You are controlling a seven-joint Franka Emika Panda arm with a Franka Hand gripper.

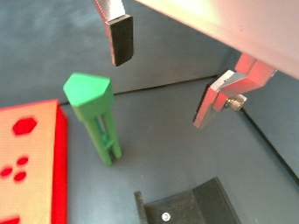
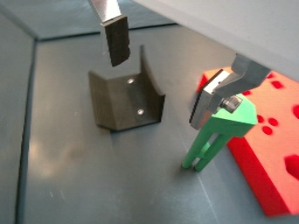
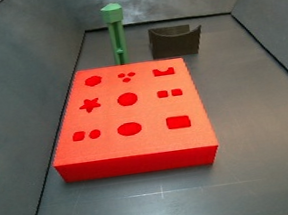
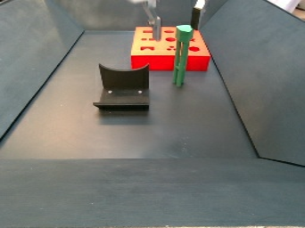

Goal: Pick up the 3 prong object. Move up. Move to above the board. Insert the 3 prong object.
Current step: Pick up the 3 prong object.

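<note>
The green peg has a blocky top (image 3: 112, 13), and my gripper needs to grab the peg by it next, so that the peg's prongs can go into the board (image 3: 71, 140).
The 3 prong object (image 1: 93, 118) is a slim green peg standing upright on the dark floor, free of the gripper. It shows in both wrist views (image 2: 215, 133) and both side views (image 3: 116, 33) (image 4: 183, 53). It stands just off one edge of the red board (image 3: 71, 140), which has shaped cutouts in its top and also shows in a wrist view (image 1: 30, 166). My gripper (image 1: 167, 70) hangs open and empty above the floor, higher than the peg's top. The peg lies near one finger (image 2: 211, 98), not between the two.
The dark fixture (image 2: 122, 98) stands on the floor beside the peg, also seen in both side views (image 3: 174, 41) (image 4: 121, 87). Grey walls enclose the floor on all sides.
</note>
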